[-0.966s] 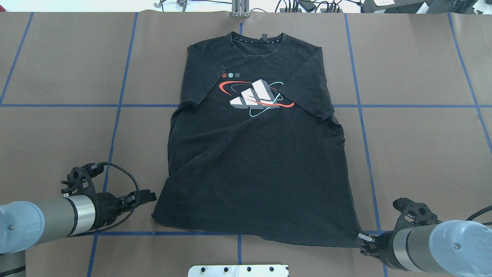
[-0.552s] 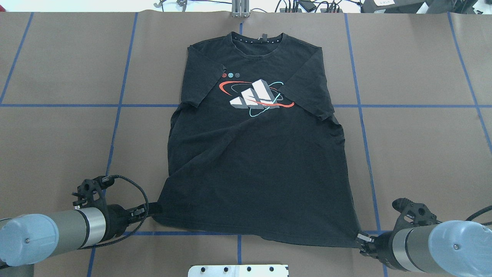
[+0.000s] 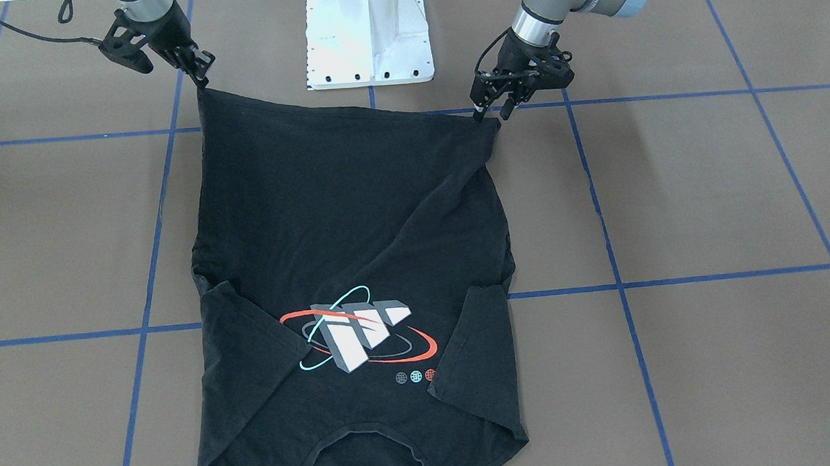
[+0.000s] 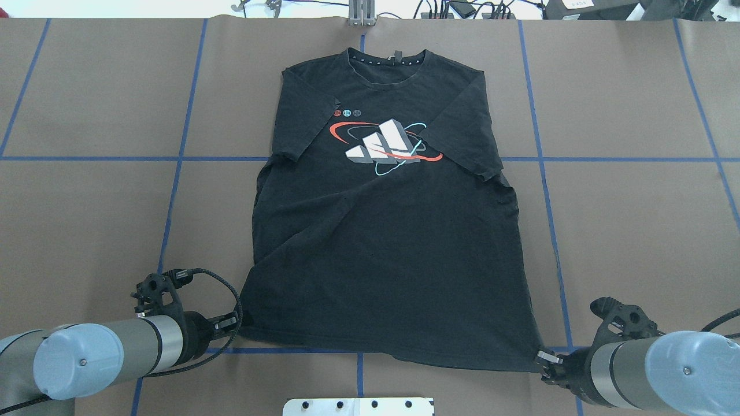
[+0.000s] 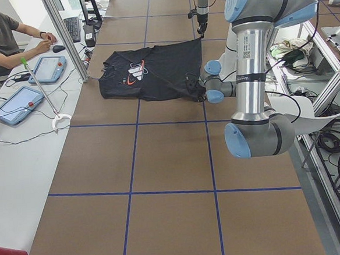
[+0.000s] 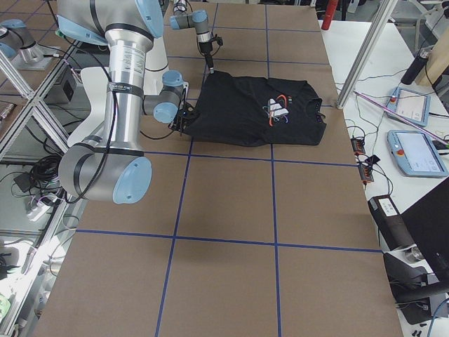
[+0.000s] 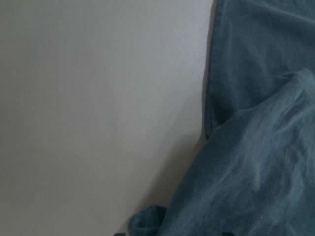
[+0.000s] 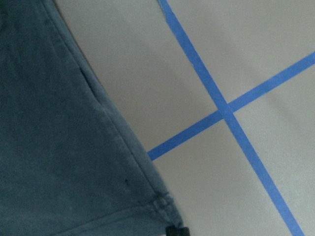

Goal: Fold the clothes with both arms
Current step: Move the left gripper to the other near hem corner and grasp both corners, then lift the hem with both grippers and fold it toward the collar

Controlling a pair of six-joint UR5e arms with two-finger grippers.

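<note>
I will fold the T-shirt's bottom up over the shirt's graphic [image 3: 358, 331] next, so my left gripper will grab the T-shirt by its hem corner [image 3: 489, 125].
The black T-shirt [image 4: 381, 242] lies flat, graphic up, collar at the far edge, both sleeves folded in; it also shows in the front view [image 3: 342, 216]. My left gripper [image 4: 240, 325] is at the shirt's near left hem corner, low on the table, open, with the bunched corner [image 7: 147, 221] between its fingers. In the front view the left gripper [image 3: 488, 115] is at that view's right. My right gripper [image 4: 543, 363] is shut on the near right hem corner [image 8: 162, 204]; in the front view the right gripper [image 3: 200, 79] is at the left.
The white mounting base [image 3: 367, 34] stands between the arms at the near table edge. Blue tape lines [image 4: 173, 190] grid the brown table. A seated operator [image 5: 0, 40] and tablets [image 5: 46, 69] are off the far side. Cables [image 4: 462, 8] lie beyond the far edge.
My left arm has moved right and toward the robot onto the shirt's left hem corner, nudging that corner slightly inward. The right arm and its grip have not moved.
</note>
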